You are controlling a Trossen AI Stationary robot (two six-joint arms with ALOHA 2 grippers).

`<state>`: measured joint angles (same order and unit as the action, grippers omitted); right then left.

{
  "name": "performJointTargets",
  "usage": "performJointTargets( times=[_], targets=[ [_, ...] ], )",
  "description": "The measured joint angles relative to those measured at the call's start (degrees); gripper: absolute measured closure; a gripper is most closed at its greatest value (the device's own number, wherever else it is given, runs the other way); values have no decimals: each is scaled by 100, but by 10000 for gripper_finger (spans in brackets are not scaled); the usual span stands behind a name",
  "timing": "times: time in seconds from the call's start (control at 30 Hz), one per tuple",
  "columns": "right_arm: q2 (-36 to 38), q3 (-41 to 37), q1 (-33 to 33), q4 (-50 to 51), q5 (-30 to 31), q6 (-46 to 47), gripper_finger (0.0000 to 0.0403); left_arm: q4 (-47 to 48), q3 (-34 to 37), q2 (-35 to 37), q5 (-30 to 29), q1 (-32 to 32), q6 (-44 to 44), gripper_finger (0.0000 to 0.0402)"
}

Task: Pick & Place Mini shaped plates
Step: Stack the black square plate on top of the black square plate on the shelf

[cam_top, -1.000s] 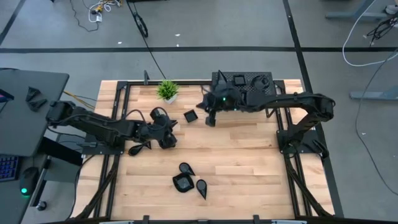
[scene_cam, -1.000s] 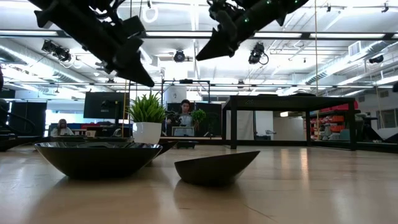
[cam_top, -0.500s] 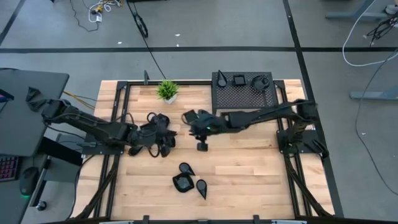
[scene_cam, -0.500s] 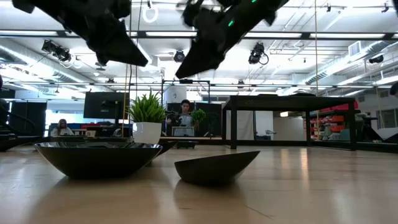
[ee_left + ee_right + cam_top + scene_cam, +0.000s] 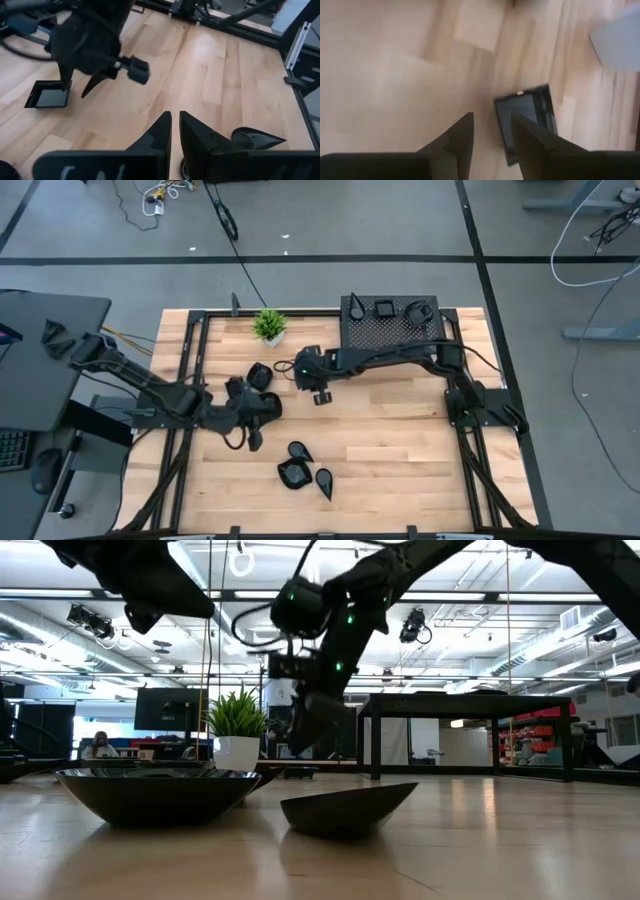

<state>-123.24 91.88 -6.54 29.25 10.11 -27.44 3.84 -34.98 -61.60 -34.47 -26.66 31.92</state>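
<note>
The square plate should go on the black rack, so my right gripper should pick up the plate by its side next.
The mini shaped plates are small glossy black dishes. A square plate lies flat on the wooden table. My right gripper hangs open just above it, fingers either side of the plate's edge; touching or not, I cannot tell. The high view shows this gripper right of a rounded plate. Three plates lie near the front edge. My left gripper is nearly shut, with nothing between its fingers, in the air left of a teardrop plate; it shows in the high view too.
A black perforated rack at the far right carries three more plates. A small green potted plant stands at the far edge. Bare wood lies across the table's right half.
My right gripper has come down from beside the rack toward the table's left, tipping more downward, and now hangs low over the square plate. My left gripper has drawn back toward the near edge and a little left, away from the rounded plate. No plate has moved.
</note>
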Motion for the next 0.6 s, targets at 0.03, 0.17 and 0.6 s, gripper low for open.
performJointTargets(
  times=[0.03, 0.17, 0.6],
  targets=[
    [-34, -2, -37, 4, 77, -16, 275, 0, 0, 0, -47, -31, 1, 363],
    [-52, -2, -195, -26, -7, -72, 294, 2, 0, 0, -145, -65, 0, 363],
    [-50, -285, -284, -404, -432, -521, 325, 2, 2, 0, -152, -54, -74, 362]
  ],
)
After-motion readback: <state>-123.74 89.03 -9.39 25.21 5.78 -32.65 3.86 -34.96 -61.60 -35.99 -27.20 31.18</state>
